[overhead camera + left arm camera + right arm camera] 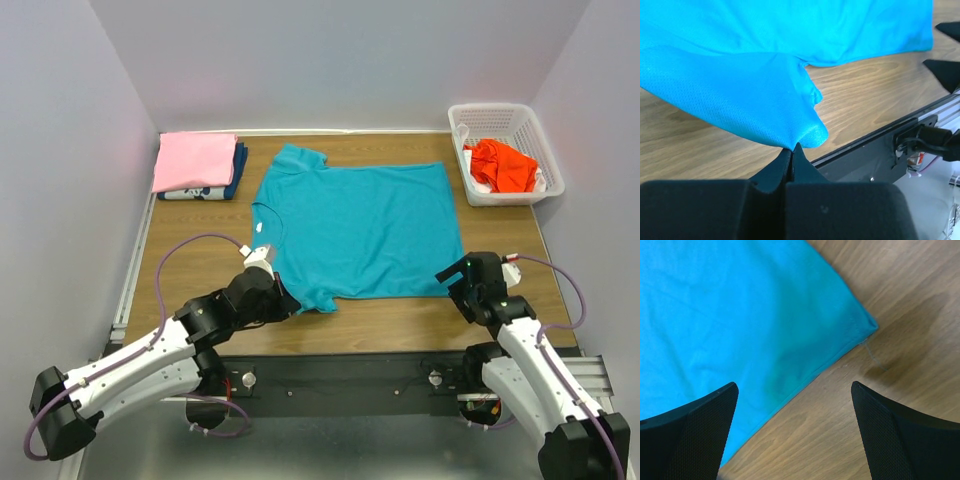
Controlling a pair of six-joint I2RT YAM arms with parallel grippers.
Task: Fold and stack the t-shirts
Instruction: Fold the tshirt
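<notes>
Next, my right gripper pinches the teal t-shirt's near hem corner [866,330], opposite the held sleeve, to fold the t-shirt's near side over evenly.
A teal t-shirt [360,230] lies spread flat on the wooden table [400,320], its neck toward the left. My left gripper [291,303] is shut on the edge of its near-left sleeve; in the left wrist view the closed tips [792,148] pinch a raised fold of teal cloth [740,100]. My right gripper [450,285] hovers open over the shirt's near-right hem corner [872,325], its fingers [715,410] apart with nothing between them. A folded pink t-shirt [195,160] rests on a dark blue one [238,172] at the far left. An orange-red t-shirt [500,165] lies in the basket.
The white lattice basket [505,112] stands at the far right corner. The table's near edge meets a black rail [350,375] just behind both grippers. Grey walls enclose the table on three sides.
</notes>
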